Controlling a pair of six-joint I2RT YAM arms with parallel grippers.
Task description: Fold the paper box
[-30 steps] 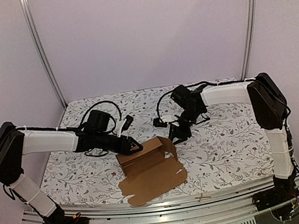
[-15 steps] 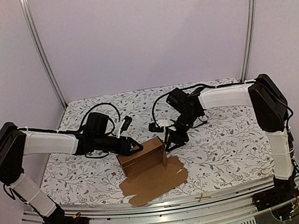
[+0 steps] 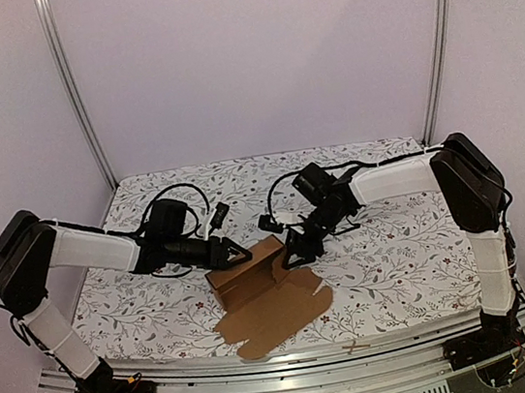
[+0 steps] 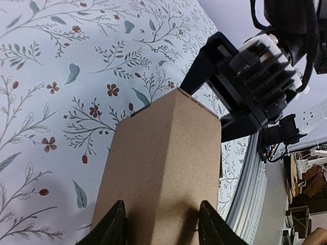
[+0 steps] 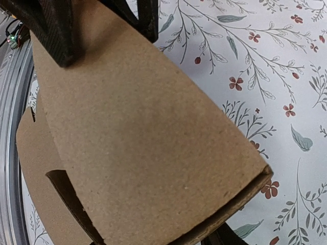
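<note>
My right gripper needs to grab the carton's end panel at its edge (image 3: 281, 248) (image 5: 196, 234) to set it upright, and this leaves the flaps free to fold.
The paper box (image 3: 251, 268) is brown cardboard, partly raised into a low open carton at the table's middle. Its unfolded flaps (image 3: 277, 316) lie flat toward the near edge. My left gripper (image 3: 238, 254) reaches in from the left. In the left wrist view its gripper (image 4: 162, 227) stands open, both fingertips (image 4: 115, 227) resting over the carton's top panel (image 4: 163, 153). My right gripper (image 3: 290, 254) is at the carton's right end. In the right wrist view a cardboard panel (image 5: 148, 148) fills much of the picture; my left gripper's fingers show at the top left.
A floral cloth (image 3: 398, 256) covers the table. Black cables (image 3: 179, 191) loop behind the left arm. An aluminium rail (image 3: 296, 366) runs along the near edge, and two upright frame posts (image 3: 71, 86) stand at the back corners.
My right gripper has come down and to the left, up to the carton's right end, and the side flap that stuck out there is pushed in. The carton has shifted slightly right.
</note>
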